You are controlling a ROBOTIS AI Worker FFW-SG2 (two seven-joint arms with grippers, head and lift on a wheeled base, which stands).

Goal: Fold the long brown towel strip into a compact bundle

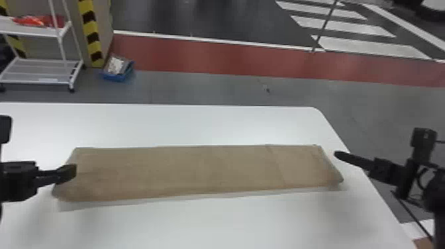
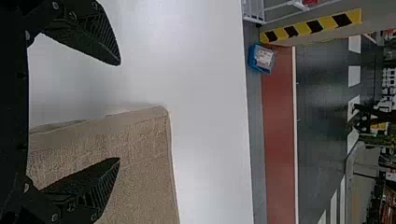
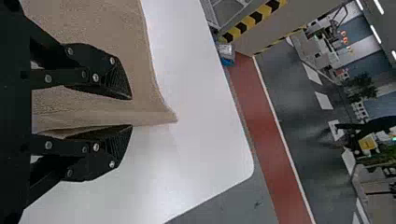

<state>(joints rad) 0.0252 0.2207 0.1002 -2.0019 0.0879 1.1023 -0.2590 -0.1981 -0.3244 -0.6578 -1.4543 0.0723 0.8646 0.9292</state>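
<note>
The rest of the towel lies flat, so my left gripper should next pinch the raised edge at the towel's left end.
The brown towel strip (image 1: 185, 172) lies flat and lengthwise across the white table, with a faint crease near its right end. My left gripper (image 1: 68, 174) is over the strip's left end, and my right gripper (image 1: 341, 156) is just off its right end. In the left wrist view, the left gripper (image 2: 119, 112) is wide open, one finger over the towel (image 2: 144, 163) and the other beyond its end edge. In the right wrist view, the right gripper (image 3: 132, 112) is narrowly open, with the towel's raised end edge (image 3: 144, 116) showing between its fingers.
The white table (image 1: 198, 124) extends behind and in front of the towel; its right edge slants beneath the right arm. On the floor beyond stand a white cart (image 1: 39, 81) and a blue box (image 1: 114, 77), away from both arms.
</note>
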